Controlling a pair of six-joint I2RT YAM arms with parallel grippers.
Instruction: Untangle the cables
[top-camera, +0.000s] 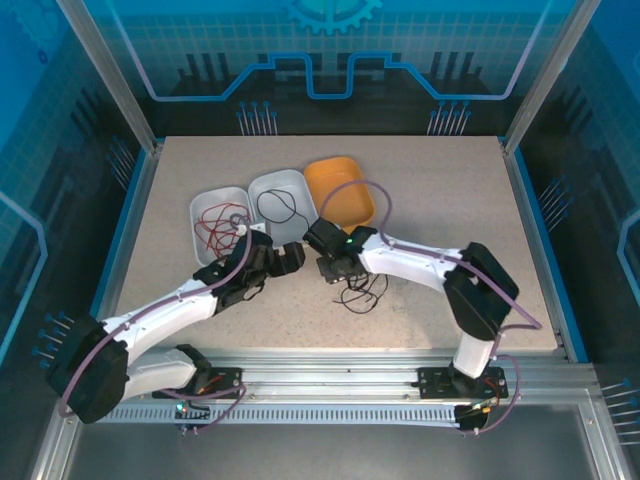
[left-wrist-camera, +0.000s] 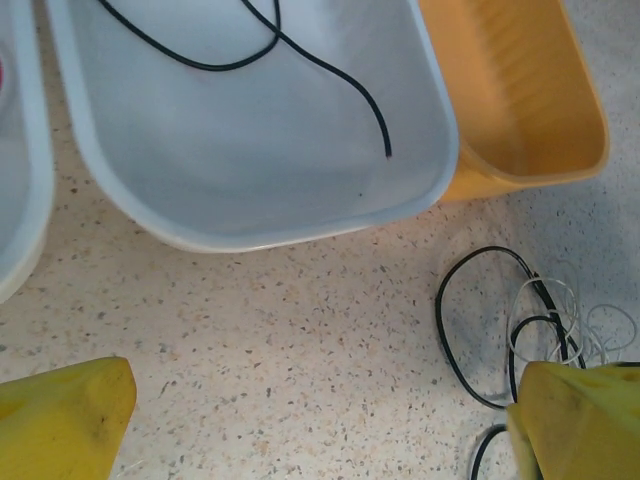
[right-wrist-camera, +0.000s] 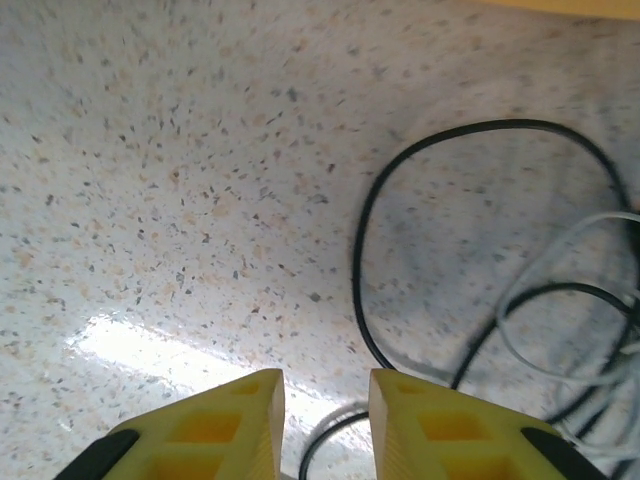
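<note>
The right gripper grabs the black cable next where it curves clear of the whitish cables, to untangle it alone.
A tangle of black and whitish cables (top-camera: 360, 290) lies on the speckled table, just right of and below my right gripper (top-camera: 335, 268). In the right wrist view my right gripper (right-wrist-camera: 327, 378) hovers low over the table with its yellow fingers (right-wrist-camera: 215, 430) a little apart. A black cable (right-wrist-camera: 362, 260) loops ahead of it and curves under the gap, ungripped, and whitish strands (right-wrist-camera: 520, 300) lie to the right. My left gripper (top-camera: 290, 258) (left-wrist-camera: 320, 390) stands wide open over bare table, with the tangle (left-wrist-camera: 545, 295) beside its right finger (left-wrist-camera: 580, 420).
A white tray (top-camera: 218, 190) holds red cables (top-camera: 212, 228). The middle white tray (top-camera: 275, 178) (left-wrist-camera: 250, 240) holds one black cable (top-camera: 278, 208) (left-wrist-camera: 330, 70). An orange tray (top-camera: 345, 195) (left-wrist-camera: 520, 90) sits to its right. Both grippers are close together near the trays.
</note>
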